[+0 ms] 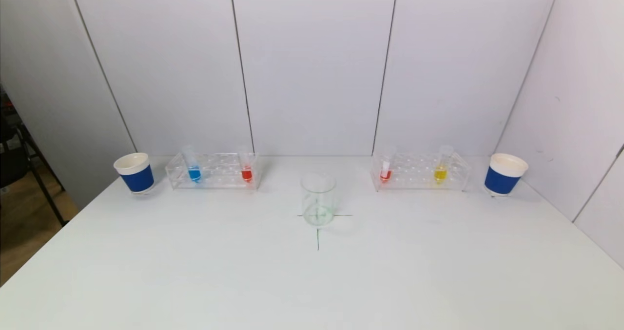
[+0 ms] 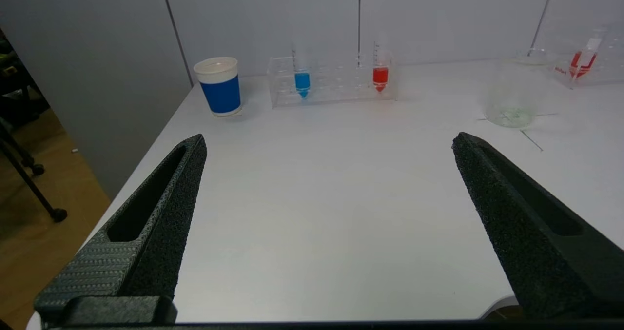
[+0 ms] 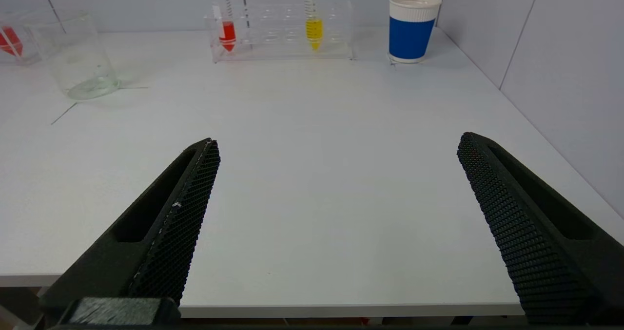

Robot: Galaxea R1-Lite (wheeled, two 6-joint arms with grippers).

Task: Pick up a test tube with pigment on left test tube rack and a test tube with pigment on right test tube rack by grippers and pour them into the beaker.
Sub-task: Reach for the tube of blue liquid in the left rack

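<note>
The lower part of the blue test tube is boxed in by its rack, so my left gripper should next grab the test tube by its upper body below the tube's rim [image 1: 189, 155] [image 2: 300, 56] to pour it.
The clear left rack [image 1: 213, 170] holds a blue-pigment tube [image 1: 193, 169] and a red-pigment tube [image 1: 246, 169], both upright. A red tube [image 1: 385, 169] and a yellow tube [image 1: 440, 168] stand in the clear right rack [image 1: 420, 171]. Between the racks, an empty glass beaker [image 1: 318, 199] sits on a marked cross. Neither arm shows in the head view. My left gripper [image 2: 329, 142] hangs open over the near left table, far from the left rack [image 2: 332, 80]. My right gripper [image 3: 339, 142] hangs open at the table's near edge, far from the right rack [image 3: 282, 31].
A blue-and-white paper cup [image 1: 134, 172] stands left of the left rack, another cup [image 1: 505, 173] right of the right rack. White wall panels close the back and right side. The table [image 1: 195, 271] drops off at its left edge to the floor.
</note>
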